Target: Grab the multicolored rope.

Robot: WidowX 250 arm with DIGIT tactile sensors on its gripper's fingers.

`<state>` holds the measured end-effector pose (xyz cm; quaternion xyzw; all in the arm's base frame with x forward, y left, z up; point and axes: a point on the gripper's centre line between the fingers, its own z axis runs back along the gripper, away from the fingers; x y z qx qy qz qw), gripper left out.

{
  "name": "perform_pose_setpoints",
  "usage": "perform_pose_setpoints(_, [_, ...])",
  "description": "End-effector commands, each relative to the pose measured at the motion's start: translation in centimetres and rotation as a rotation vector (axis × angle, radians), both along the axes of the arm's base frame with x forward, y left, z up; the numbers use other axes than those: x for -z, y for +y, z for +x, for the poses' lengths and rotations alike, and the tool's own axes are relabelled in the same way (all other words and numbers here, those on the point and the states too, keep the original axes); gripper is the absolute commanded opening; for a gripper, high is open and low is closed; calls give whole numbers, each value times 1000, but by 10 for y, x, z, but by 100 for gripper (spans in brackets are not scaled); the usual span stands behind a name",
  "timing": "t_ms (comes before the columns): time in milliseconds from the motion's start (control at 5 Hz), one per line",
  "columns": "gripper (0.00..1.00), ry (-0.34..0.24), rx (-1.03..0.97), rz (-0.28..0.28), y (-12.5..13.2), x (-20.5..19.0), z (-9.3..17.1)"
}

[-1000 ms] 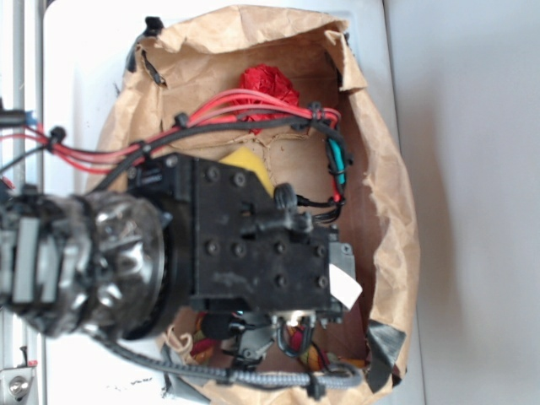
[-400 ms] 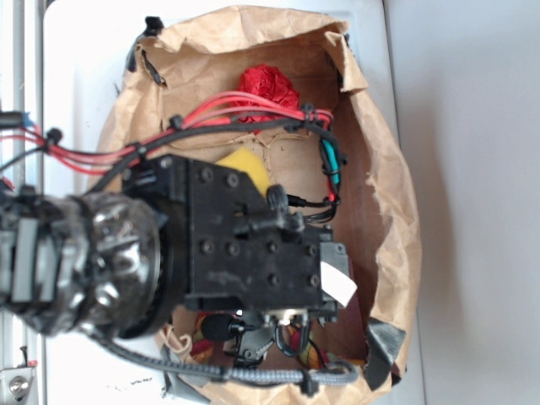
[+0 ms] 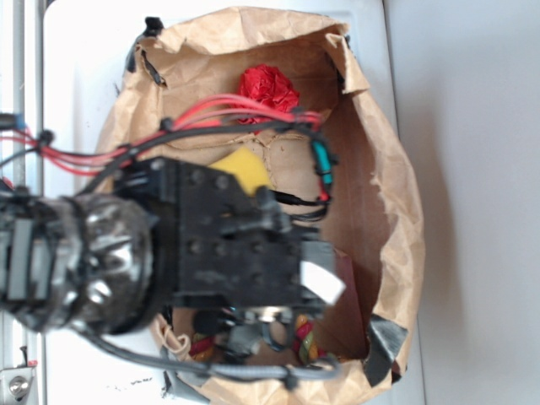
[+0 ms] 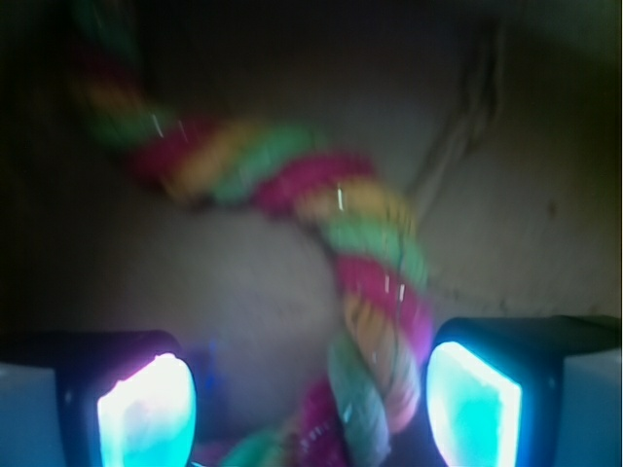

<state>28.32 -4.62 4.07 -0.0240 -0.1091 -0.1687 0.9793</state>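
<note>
My gripper grabs the multicolored rope (image 4: 370, 282) by its thick twisted body (image 4: 378, 365) next, to lift the rope off the bottom of the paper bag.
The multicolored rope (image 4: 370, 282), twisted from red, yellow and green strands, curves from the upper left of the wrist view down between my two fingers. It lies close to the right fingertip (image 4: 474, 404), with a wide gap to the left fingertip (image 4: 146, 413). My gripper (image 4: 310, 409) is open around it. In the exterior view only a short piece of the rope (image 3: 304, 340) shows under the black arm head, at the near end of the paper bag (image 3: 396, 219). The gripper's fingers are mostly hidden there by the arm.
A wrinkly red paper ball (image 3: 268, 87) sits at the far end of the bag. A yellow sponge wedge (image 3: 242, 167) peeks out beside the arm. Red and black cables (image 3: 219, 118) arch over the bag. Crumpled brown paper walls ring the floor.
The arm head has shifted slightly left.
</note>
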Motion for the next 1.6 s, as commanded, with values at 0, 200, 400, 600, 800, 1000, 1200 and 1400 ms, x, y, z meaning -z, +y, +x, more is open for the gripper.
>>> perform_pose_setpoints(0, [100, -77, 90, 25, -22, -6, -4])
perform_pose_setpoints(200, [100, -61, 89, 17, -16, 0, 0])
perform_pose_setpoints(400, [0, -55, 64, 6, -13, 3, 1])
perform_pose_setpoints(600, [0, -52, 58, 33, -16, 3, 0])
perform_pose_setpoints(800, [0, -50, 45, 49, -17, 3, -2])
perform_pose_setpoints(1000, [0, -59, 24, 29, -16, -4, -4])
perform_pose_setpoints(1200, [0, -91, -51, 14, -15, -33, -9])
perform_pose_setpoints(1400, [0, -127, -188, -46, -2, -76, -18])
